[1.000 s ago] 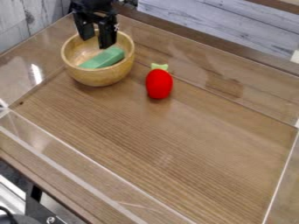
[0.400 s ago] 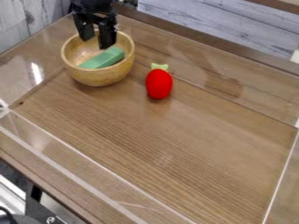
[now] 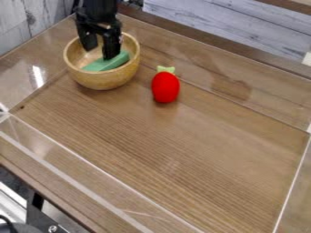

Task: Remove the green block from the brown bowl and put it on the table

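My gripper grabs the green block around its middle next, to empty the brown bowl (image 3: 102, 76).
The brown bowl (image 3: 102, 76) stands at the table's (image 3: 183, 136) far left corner. Inside it lies the green block (image 3: 112, 63), tilted against the bowl's floor. My gripper (image 3: 101, 47), black and pointing straight down, has its open fingers reaching into the bowl, just above the block's far end. The fingers cover part of the block. Whether they touch it I cannot tell.
A red strawberry-like toy (image 3: 165, 86) stands on the table just right of the bowl. Clear raised walls (image 3: 36, 136) edge the tabletop. Grey planks (image 3: 231, 23) run behind the table.
The gripper has sunk lower into the bowl, its fingers now just above the green block. It stays open. Bowl, block and red toy have not moved.
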`<state>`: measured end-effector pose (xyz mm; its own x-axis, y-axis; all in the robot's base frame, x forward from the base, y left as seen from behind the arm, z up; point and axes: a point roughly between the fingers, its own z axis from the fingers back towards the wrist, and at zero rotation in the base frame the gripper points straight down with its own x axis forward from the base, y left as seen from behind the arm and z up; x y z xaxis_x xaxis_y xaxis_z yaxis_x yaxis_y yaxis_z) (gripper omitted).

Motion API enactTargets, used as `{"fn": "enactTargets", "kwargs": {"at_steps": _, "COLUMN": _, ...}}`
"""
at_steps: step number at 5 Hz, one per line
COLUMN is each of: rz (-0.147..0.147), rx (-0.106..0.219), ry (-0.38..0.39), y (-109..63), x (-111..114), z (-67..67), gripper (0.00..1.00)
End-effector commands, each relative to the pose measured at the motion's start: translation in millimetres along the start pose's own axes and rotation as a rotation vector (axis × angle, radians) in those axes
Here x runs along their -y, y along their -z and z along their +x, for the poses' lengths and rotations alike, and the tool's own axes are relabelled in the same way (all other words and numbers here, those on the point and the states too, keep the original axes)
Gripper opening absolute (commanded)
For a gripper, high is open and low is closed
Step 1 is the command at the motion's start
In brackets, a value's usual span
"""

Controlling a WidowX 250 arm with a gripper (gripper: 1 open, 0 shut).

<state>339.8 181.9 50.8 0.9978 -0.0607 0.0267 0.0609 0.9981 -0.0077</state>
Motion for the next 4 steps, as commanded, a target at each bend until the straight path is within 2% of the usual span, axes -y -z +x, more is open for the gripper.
{"fn": "enactTargets", "kwargs": {"at_steps": 1, "rz": 0.029, "rx": 0.021, "ry": 0.012, "y": -5.8, "x": 1.3, "z": 4.5, "gripper": 1.00}}
{"fn": "enactTargets", "kwargs": {"at_steps": 2, "rz": 0.031, "rx": 0.019, "ry": 0.008, "y": -3.2, "x": 1.8, "z": 4.7, "gripper": 0.00}}
{"fn": "enactTargets", "kwargs": {"at_steps": 4, "rz": 0.019, "rx": 0.084, "ry": -0.026, "y": -41.0, "x": 9.4, "z": 5.2, "gripper": 0.00}}
